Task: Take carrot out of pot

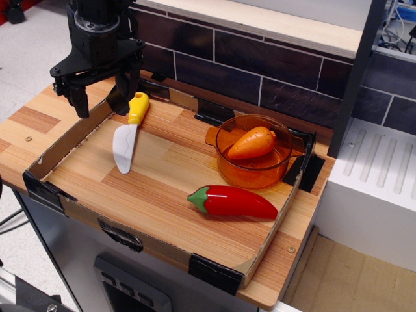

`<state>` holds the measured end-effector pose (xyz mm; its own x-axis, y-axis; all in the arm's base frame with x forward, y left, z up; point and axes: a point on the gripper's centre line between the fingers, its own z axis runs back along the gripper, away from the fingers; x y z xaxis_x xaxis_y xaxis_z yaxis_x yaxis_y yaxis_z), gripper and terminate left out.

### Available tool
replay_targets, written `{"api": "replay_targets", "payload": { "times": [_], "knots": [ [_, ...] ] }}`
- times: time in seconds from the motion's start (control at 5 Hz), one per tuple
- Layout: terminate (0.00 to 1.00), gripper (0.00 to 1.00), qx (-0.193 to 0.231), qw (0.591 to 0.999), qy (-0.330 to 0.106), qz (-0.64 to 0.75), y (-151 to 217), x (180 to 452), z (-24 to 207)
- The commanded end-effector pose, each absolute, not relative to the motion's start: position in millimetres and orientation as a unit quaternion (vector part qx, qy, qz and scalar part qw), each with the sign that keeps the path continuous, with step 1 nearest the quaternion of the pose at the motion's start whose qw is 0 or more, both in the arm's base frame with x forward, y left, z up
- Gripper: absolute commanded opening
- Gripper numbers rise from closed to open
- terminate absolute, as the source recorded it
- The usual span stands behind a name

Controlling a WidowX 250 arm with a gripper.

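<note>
I will grab the carrot by its thick orange body point(257, 141) with my gripper next, to take the carrot out of the pot point(255, 170).
A small orange toy carrot point(251, 143) lies inside the round translucent orange pot point(255, 170), which stands at the right back of the wooden tray. The carrot rests tilted, its thick end up to the right. My black gripper point(101, 96) hangs at the far left back corner of the tray, well away from the pot. Its two fingers point(82, 102) stand apart, open and empty. One finger is just behind the yellow handle of a toy knife.
A toy knife point(127, 136) with yellow handle and white blade lies at the left of the tray. A glossy red chili pepper point(233, 201) with green stem lies in front of the pot. Low cardboard walls point(71, 136) edge the tray. A brick wall point(260, 65) rises behind.
</note>
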<state>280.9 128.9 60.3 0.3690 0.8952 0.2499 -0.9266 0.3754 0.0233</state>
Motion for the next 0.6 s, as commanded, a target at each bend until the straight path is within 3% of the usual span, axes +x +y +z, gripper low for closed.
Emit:
{"api": "replay_targets", "payload": {
  "times": [0.0, 0.4],
  "knots": [
    [0.0, 1.0, 0.08, 0.823, -0.098, 0.553, 128.9, 280.9, 60.3],
    [0.0, 1.0, 0.019, 0.745, -0.114, 0.657, 87.0, 283.9, 90.4]
  ]
}}
